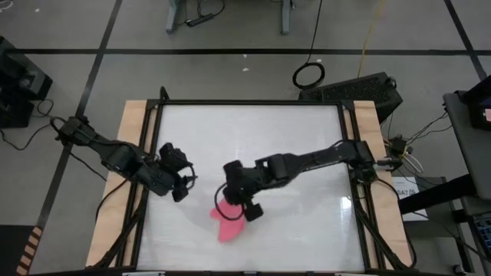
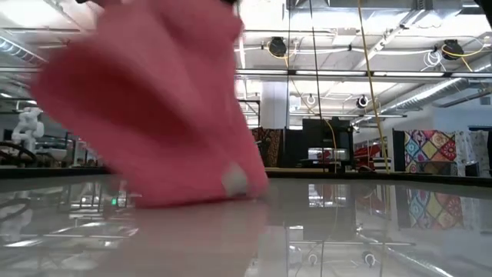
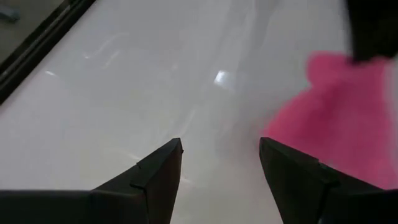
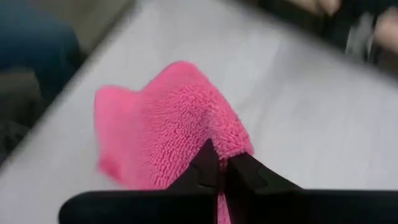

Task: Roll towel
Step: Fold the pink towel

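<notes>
My left gripper will next take hold of the pink towel (image 1: 229,228) (image 3: 342,124) by its bunched edge, and then it will roll the towel.
The bright pink towel (image 1: 227,225) is near the table's near edge, a little left of centre. It hangs bunched from my right gripper (image 1: 251,211), which is shut on it, and its lower end rests on the white table top (image 2: 200,192). It also shows in the right wrist view (image 4: 168,130) and the left wrist view (image 3: 342,124). My left gripper (image 1: 181,184) is open and empty, to the left of the towel, above the table. My right gripper pinches the towel between its two shut fingers at a bunched edge (image 4: 231,144), coming from above. The towel hangs below the fingers in loose folds, and its lower end (image 2: 231,185) touches the table.
The white table top (image 1: 285,147) has a black frame and wooden side strips (image 1: 134,130). Cables and a black box (image 1: 360,88) lie beyond the far edge. Bare table shows to the right of and beyond the towel.
</notes>
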Motion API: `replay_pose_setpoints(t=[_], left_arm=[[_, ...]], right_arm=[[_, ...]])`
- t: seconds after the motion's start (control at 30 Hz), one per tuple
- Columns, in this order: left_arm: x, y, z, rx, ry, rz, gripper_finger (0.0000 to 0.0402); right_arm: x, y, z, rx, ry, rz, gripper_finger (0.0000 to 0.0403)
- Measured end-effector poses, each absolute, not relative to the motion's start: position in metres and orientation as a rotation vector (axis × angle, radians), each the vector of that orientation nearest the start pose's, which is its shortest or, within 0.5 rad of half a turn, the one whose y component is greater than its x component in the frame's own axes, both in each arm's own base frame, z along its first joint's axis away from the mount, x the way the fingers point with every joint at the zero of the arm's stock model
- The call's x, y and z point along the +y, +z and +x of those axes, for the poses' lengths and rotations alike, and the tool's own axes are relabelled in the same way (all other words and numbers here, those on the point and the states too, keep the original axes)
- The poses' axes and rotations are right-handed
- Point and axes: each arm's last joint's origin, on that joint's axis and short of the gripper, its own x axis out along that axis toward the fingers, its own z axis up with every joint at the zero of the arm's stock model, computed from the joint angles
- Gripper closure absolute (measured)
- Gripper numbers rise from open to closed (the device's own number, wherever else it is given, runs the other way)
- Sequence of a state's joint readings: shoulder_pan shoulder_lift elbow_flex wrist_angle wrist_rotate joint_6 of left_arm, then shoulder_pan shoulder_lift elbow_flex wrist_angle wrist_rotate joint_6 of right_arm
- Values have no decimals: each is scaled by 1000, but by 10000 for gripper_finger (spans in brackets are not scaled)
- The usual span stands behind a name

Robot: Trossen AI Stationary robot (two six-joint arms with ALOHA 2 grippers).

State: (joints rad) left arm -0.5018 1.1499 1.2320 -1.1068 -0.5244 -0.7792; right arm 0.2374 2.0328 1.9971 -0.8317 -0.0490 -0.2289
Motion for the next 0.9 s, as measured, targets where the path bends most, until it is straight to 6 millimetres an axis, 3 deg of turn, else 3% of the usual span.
replay_pose_setpoints(t=[0.13,0.33,0.5,0.6,0.73,0.9], left_arm=[[-96,331,195,869,359,-172,178],[-119,302,216,972,362,-72,178],[-142,275,234,1018,348,-11,178],[-156,259,246,1006,330,7,178],[-177,239,271,934,237,29,178],[-193,217,301,834,145,71,178]], right_arm=[[88,287,432,1078,332,-258,399],[69,213,428,1360,283,-237,380],[61,165,415,1440,218,-280,311],[59,162,412,1393,149,-308,243],[57,174,411,1320,76,-319,169],[56,208,404,1230,33,-310,137]])
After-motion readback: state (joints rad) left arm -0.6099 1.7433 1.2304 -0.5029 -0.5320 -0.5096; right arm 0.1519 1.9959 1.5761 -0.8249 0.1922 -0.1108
